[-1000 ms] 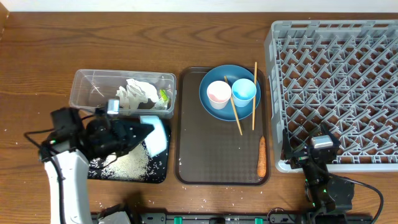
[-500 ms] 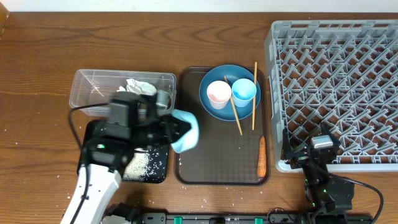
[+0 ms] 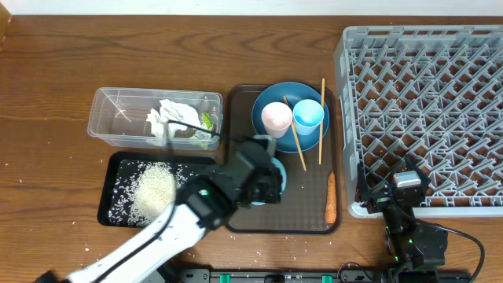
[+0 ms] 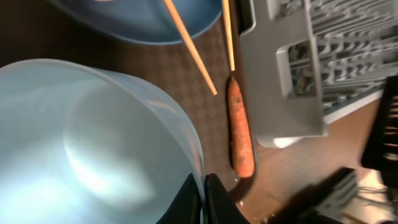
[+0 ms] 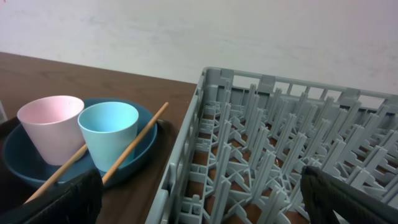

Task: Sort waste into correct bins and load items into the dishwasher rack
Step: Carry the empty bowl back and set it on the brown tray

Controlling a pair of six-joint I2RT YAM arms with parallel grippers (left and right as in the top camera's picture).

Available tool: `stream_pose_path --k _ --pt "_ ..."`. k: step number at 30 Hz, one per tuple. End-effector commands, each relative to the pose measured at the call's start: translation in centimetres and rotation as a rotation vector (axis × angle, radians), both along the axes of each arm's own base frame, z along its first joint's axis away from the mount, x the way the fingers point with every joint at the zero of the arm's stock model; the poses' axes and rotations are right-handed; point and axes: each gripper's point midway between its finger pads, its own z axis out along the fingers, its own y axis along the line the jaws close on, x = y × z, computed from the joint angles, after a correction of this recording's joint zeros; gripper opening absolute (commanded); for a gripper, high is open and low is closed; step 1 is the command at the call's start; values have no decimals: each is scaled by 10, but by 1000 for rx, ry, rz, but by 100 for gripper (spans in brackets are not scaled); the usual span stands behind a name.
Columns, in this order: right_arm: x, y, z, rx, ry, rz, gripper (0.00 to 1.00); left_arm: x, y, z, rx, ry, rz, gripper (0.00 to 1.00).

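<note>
I should keep my left gripper closed on the small light-blue bowl [image 3: 278,174]. The bowl is tilted above the brown tray and would drop onto it if I opened now.
My left gripper [image 3: 267,179] is shut on the rim of the small light-blue bowl [image 3: 278,174], held over the brown tray. In the left wrist view the bowl [image 4: 93,143] fills the left side, with the jaws [image 4: 204,194] pinching its rim. The orange carrot [image 3: 331,196] [image 4: 240,137] lies on the tray to the right. The dark-blue plate [image 3: 292,137] carries the pink cup [image 3: 276,118], the blue cup [image 3: 308,114] and two chopsticks [image 3: 321,118]. Rice [image 3: 149,189] lies in the black tray [image 3: 110,214]. The clear tub [image 3: 110,118] holds the napkin [image 3: 173,118] and wrapper [image 3: 207,121]. My right gripper [image 3: 391,194] [image 5: 202,193] is open and empty by the grey rack [image 3: 424,94].
The brown serving tray [image 3: 244,212] lies between the bins and the rack. My left arm crosses the black tray's lower right corner. The rack's near wall [image 5: 186,149] stands close beside the plate [image 5: 140,155]. Loose rice grains dot the table's front edge.
My left arm has swung right with the bowl, from over the black tray to over the brown tray. The rice heap now shows uncovered. The right arm has not moved.
</note>
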Motion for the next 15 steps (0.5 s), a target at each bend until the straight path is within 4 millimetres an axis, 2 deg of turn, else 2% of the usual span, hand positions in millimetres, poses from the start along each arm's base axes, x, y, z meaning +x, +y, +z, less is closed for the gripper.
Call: stream_pose_path --k 1,4,8,11,15 --pt "0 1 0 -6 -1 7 99 4 -9 -17 56 -21 12 6" --pt "0 1 0 -6 -1 7 99 2 -22 -34 73 -7 -17 6" --pt "0 1 0 -6 -1 7 99 -1 -24 -55 115 27 -29 7" --pt "0 1 0 -6 -1 7 99 -2 -23 -64 136 45 -30 13" --pt "0 1 0 -6 -1 7 99 -2 -23 -65 138 46 -30 24"
